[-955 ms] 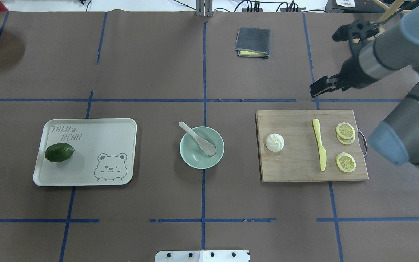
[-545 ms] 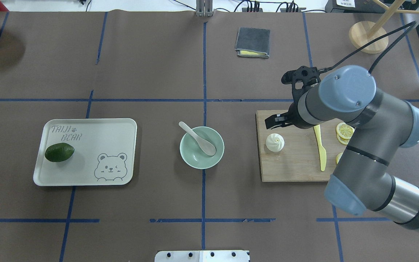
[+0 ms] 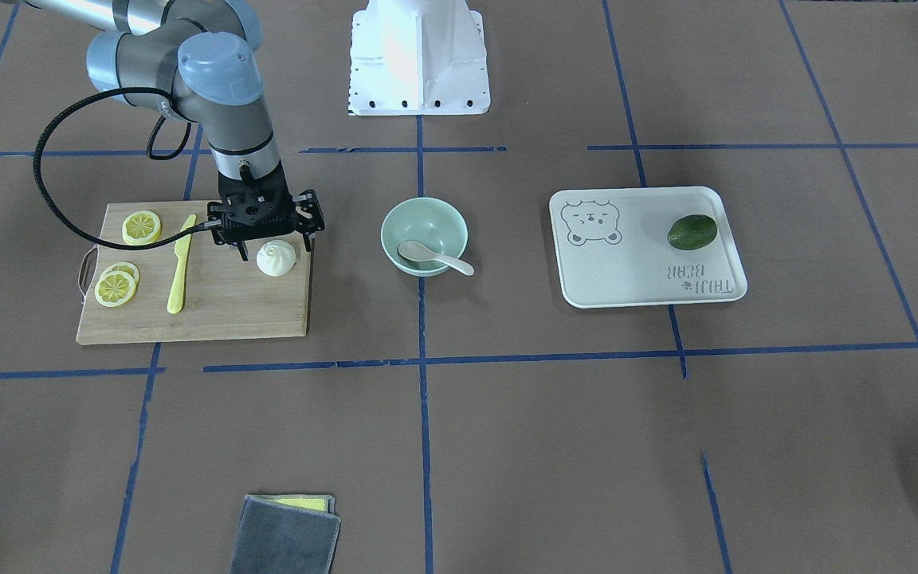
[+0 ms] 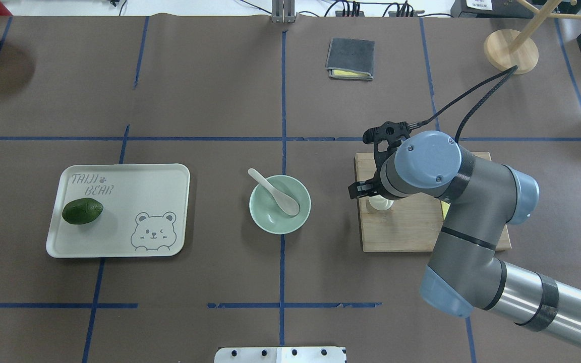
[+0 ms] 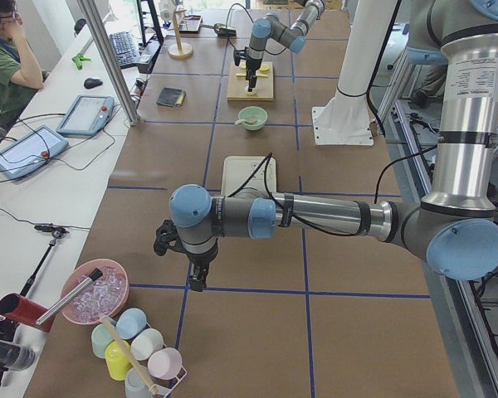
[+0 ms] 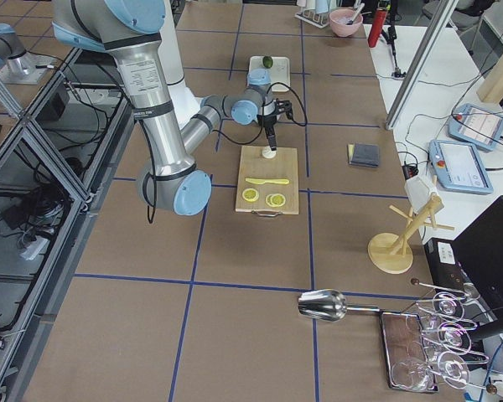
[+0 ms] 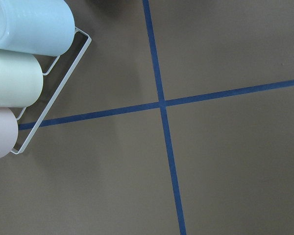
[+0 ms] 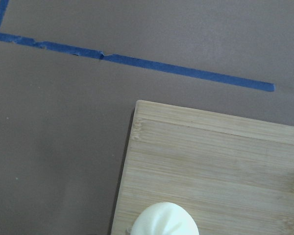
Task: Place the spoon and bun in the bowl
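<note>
The robot needs to get the white bun into the bowl (image 3: 394,226), so its right gripper should next grip the bun around its rounded body (image 3: 276,258).
The white spoon (image 4: 275,192) lies in the mint-green bowl (image 4: 256,216) at the table's middle, with its handle over the rim; both also show in the front view, the spoon (image 3: 437,257) in the bowl (image 3: 394,226). The white bun (image 3: 276,258) sits on the wooden board (image 3: 220,312). My right gripper (image 3: 273,245) is open and points down over the bun, a finger on each side. In the overhead view the right arm hides most of the bun (image 4: 379,204). The right wrist view shows the bun's top (image 8: 164,221). My left gripper (image 5: 192,275) hangs far off; I cannot tell its state.
A yellow knife (image 3: 178,275) and lemon slices (image 3: 116,287) lie on the board. A white bear tray (image 4: 134,201) holds a green fruit (image 4: 82,210). A grey cloth (image 4: 350,59) and a wooden stand (image 4: 510,50) are at the back. A cup rack (image 7: 19,73) is near the left gripper.
My right arm has swung in from the back right and come down over the board; its gripper now stands over the bun. The spoon and bowl have not moved.
</note>
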Tool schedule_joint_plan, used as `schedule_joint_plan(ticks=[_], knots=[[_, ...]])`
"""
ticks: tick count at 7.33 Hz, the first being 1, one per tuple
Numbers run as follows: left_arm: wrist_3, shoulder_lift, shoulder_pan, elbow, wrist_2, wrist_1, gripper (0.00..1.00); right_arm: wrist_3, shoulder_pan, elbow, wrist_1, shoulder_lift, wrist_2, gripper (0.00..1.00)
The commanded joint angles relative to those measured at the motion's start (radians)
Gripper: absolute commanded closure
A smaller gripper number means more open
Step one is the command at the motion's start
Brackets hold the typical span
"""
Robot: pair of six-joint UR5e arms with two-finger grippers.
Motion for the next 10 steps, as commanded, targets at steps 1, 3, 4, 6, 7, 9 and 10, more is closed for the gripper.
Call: schedule_joint_plan(ticks=[1,3,4,6,7,9,10], knots=[[0.000,-0.001,0.000,-0.001,0.000,0.001,0.00,-0.004,-0.007,-0.011,0.000,-0.005,-0.003,0.10],[0.000,-0.001,0.000,-0.001,0.000,-0.001,0.00,-0.006,-0.015,-0.030,-0.002,-0.005,-0.005,0.25],[0.000,-0.003,0.000,-0.001,0.000,-0.001,0.00,-0.006,-0.015,-0.031,-0.002,-0.003,-0.003,0.31],[0.000,-0.003,0.000,-0.002,0.000,-0.001,0.00,-0.006,-0.015,-0.030,-0.002,0.000,0.000,1.00],[0.000,-0.004,0.000,-0.002,0.000,-0.001,0.00,-0.004,-0.014,-0.027,-0.002,0.000,0.002,1.00],[0.000,-0.007,0.000,-0.002,0.000,-0.001,0.00,0.008,-0.009,-0.022,-0.014,0.033,-0.002,1.00],[0.000,-0.009,0.000,-0.004,0.000,-0.001,0.00,0.017,-0.004,-0.028,-0.018,0.082,-0.003,1.00]])
